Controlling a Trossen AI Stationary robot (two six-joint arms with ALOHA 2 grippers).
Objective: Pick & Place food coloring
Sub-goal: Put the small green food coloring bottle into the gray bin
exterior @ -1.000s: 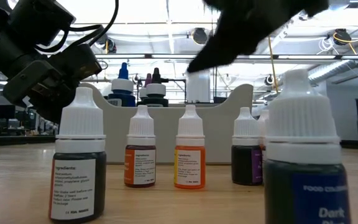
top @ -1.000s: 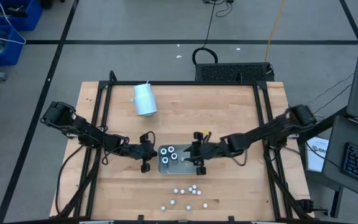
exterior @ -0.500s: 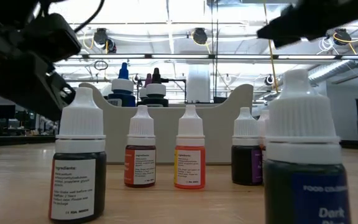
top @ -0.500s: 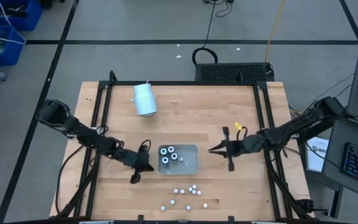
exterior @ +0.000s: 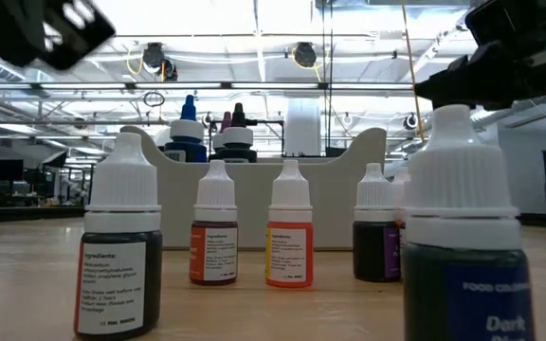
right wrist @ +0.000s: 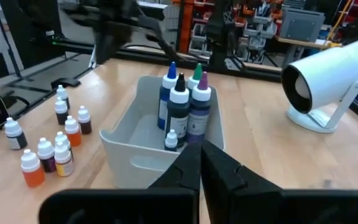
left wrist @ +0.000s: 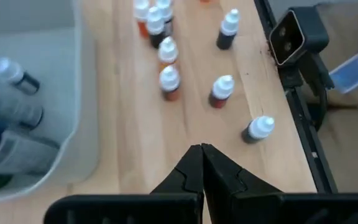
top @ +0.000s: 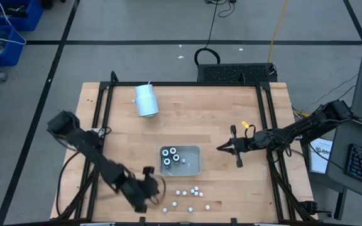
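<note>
My left gripper is to take hold of the food coloring bottle by its white cap point(top: 165, 209) next. Then I need to move that bottle into the grey tray point(top: 193, 164).
Small white-capped food coloring bottles point(top: 188, 198) stand upright in a loose cluster on the wooden table near its front edge; they also show in the left wrist view point(left wrist: 166, 74) and the low view point(exterior: 287, 237). Several larger food coloring bottles point(right wrist: 182, 102) stand in the grey tray point(top: 193, 164). My left gripper point(top: 153, 186) hovers shut and empty just left of the small bottles, above the table. My right gripper point(top: 220, 149) hangs shut and empty to the right of the tray, pointing level at it point(right wrist: 197, 148).
A white cylinder point(top: 146, 100) lies at the table's far left, also in the right wrist view point(right wrist: 334, 81). A small camera point(left wrist: 297, 37) sits on the frame at the near edge. Bare wood lies between the tray and the right rail.
My right gripper has drawn back from the tray toward the table's right edge, and its fingers have come together. My left gripper, shut throughout, has swung from the tray's left side toward the near edge and risen, ending beside the small bottles.
</note>
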